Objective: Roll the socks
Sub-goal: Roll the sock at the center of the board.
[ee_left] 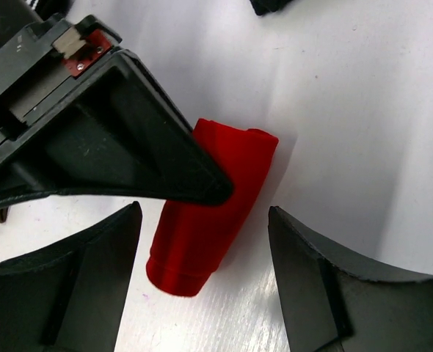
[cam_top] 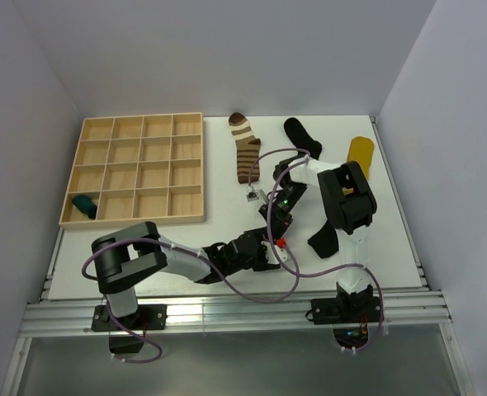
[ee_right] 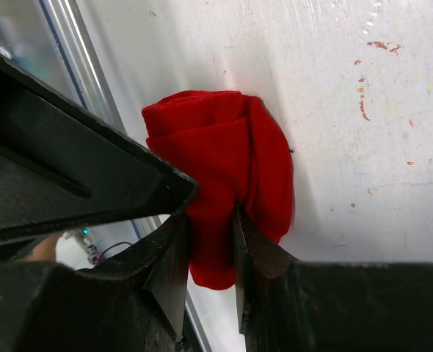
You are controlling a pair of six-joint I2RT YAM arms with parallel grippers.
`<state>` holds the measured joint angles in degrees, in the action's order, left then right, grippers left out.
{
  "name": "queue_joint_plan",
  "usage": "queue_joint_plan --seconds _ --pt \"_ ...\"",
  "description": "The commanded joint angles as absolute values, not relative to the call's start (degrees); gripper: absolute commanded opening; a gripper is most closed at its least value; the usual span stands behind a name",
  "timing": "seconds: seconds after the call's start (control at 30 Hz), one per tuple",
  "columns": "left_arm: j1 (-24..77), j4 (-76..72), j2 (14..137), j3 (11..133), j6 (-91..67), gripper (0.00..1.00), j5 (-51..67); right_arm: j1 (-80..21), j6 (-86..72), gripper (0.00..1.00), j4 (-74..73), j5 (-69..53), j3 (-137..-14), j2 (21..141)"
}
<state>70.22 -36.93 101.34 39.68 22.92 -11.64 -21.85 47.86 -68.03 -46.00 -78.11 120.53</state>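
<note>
My left gripper grabs the red roll (ee_left: 202,235) across its middle next, fingers along both long sides, to set it, still rolled, into the tray.
A red sock (cam_top: 281,243), rolled into a short tube, lies on the white table near the front middle. My right gripper (ee_right: 213,253) is shut on a fold of the red sock (ee_right: 224,154); in the top view the right gripper (cam_top: 278,233) reaches down onto it from behind. My left gripper (ee_left: 202,235) is open, its fingers on either side of the red roll (ee_left: 202,235) without touching it; in the top view the left gripper (cam_top: 267,254) is just left of the roll. One right finger (ee_left: 143,147) crosses over the roll.
A brown-cream striped sock (cam_top: 245,147), a black sock (cam_top: 303,136) and a yellow sock (cam_top: 361,154) lie at the back. Another black sock (cam_top: 324,239) lies under the right arm. A wooden compartment tray (cam_top: 136,169) at the left holds a teal roll (cam_top: 84,205).
</note>
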Motion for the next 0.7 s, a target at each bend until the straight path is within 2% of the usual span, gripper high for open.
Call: queue_joint_plan --seconds 0.0,0.43,0.67 --pt "70.58 -36.21 102.48 42.45 24.78 0.74 -9.85 -21.45 50.01 0.33 -66.53 -40.60 -78.92 123.84" --pt "70.58 -33.75 104.94 43.07 23.82 0.70 -10.28 -20.48 52.82 0.33 -74.35 -44.29 -83.75 129.02" --pt "70.58 -32.61 106.70 44.21 22.59 0.63 -10.81 -20.13 54.75 0.33 -78.31 -45.79 -84.99 129.64"
